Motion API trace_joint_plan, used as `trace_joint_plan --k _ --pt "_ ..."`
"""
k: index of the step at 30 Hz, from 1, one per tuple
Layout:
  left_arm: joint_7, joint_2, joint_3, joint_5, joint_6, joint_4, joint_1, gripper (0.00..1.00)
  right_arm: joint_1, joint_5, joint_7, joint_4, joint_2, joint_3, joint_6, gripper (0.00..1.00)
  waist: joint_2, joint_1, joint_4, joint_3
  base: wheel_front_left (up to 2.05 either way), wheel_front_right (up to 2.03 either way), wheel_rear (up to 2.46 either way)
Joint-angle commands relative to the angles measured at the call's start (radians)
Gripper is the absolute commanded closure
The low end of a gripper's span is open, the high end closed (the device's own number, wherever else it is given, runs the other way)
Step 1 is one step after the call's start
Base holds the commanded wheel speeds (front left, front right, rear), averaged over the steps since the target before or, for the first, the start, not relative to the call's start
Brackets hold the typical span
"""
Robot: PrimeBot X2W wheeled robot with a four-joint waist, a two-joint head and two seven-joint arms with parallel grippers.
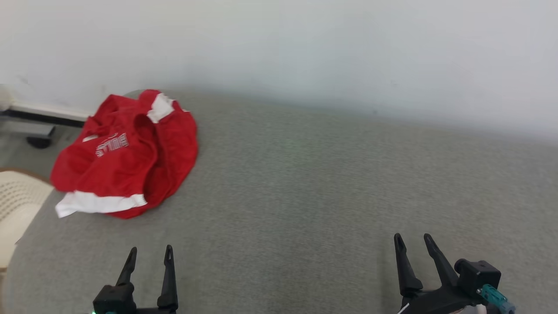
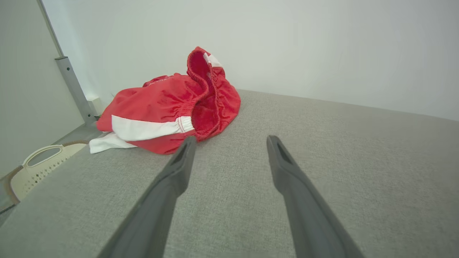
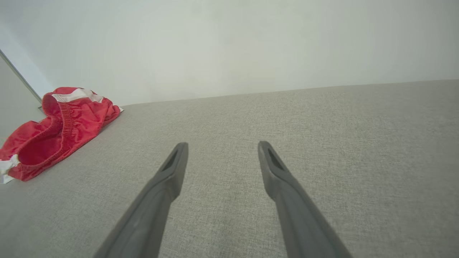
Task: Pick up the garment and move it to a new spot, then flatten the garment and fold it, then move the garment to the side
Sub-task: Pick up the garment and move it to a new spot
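The garment's elastic waistband edge stands up from the crumpled red cloth (image 1: 99,170). My left gripper should next grab the garment by a fold (image 1: 139,199) of the red cloth just beside its elastic waistband.
The garment (image 1: 126,152) is a pair of red shorts with white trim and white lettering, lying crumpled at the far left of the grey fabric surface. In the left wrist view the garment (image 2: 172,111) bunches just beyond my fingertips, its elastic waistband standing up. From the right wrist it appears as a red heap (image 3: 53,129) at the far left. My left gripper (image 1: 150,254) stands open near the front edge, below the garment and apart from it. Far to the right, my right gripper (image 1: 413,241) is open over bare fabric. Nothing is held.
The grey fabric surface (image 1: 305,183) stretches wide to the right of the garment, ending at a pale wall (image 1: 305,43). A cream perforated basket (image 1: 17,205) sits off the left edge, below the surface. A grey metal post (image 2: 73,87) stands at the left corner.
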Motion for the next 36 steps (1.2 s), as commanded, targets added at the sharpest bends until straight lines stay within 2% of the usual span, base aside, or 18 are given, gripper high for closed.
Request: trace_joint_plan --k 1,7,13,21,25,32,34,36 --pt "-0.003 0.006 -0.001 0.012 0.001 0.002 0.002 0.0 0.012 0.006 -0.006 0.002 -0.002 0.003 -0.002 0.0 0.0 0.0 0.098 0.0 0.0 0.0 0.0" --pt "-0.003 0.011 0.001 0.015 0.001 0.008 0.011 0.0 0.008 0.016 -0.011 0.014 -0.003 0.009 -0.002 0.0 0.0 0.0 0.202 -0.004 0.0 0.0 0.0" --pt "-0.003 0.014 0.007 0.01 0.008 0.012 0.026 0.0 0.004 0.019 -0.01 0.02 -0.002 0.019 -0.002 0.0 0.0 0.0 0.277 -0.004 0.0 0.0 0.0" --pt "-0.003 0.014 0.025 0.008 0.02 -0.012 0.048 0.0 -0.028 0.005 0.0 0.023 -0.003 0.052 -0.002 0.0 0.0 0.0 0.288 0.014 0.0 0.0 0.0" --pt "0.001 0.014 0.02 -0.008 0.002 0.019 0.04 0.0 -0.022 0.013 0.001 0.024 -0.003 0.062 -0.002 0.0 0.0 0.0 0.286 0.013 0.0 0.0 0.0" --pt "0.116 0.05 -0.065 -0.024 -0.069 0.162 -0.186 0.0 -0.01 -0.022 0.029 -0.002 -0.003 0.056 -0.002 0.0 0.0 0.0 0.279 0.042 0.0 0.0 0.0" --pt "0.14 0.059 -0.078 -0.036 -0.075 0.194 -0.229 0.0 -0.008 -0.028 0.035 -0.013 -0.003 0.062 -0.002 0.0 0.0 0.0 0.269 0.051 0.0 0.0 0.0" --pt "0.181 0.086 -0.097 -0.06 -0.082 0.25 -0.313 0.0 -0.015 -0.052 0.061 -0.038 -0.002 0.08 -0.002 0.0 0.0 0.0 0.231 0.082 0.0 0.0 0.0"
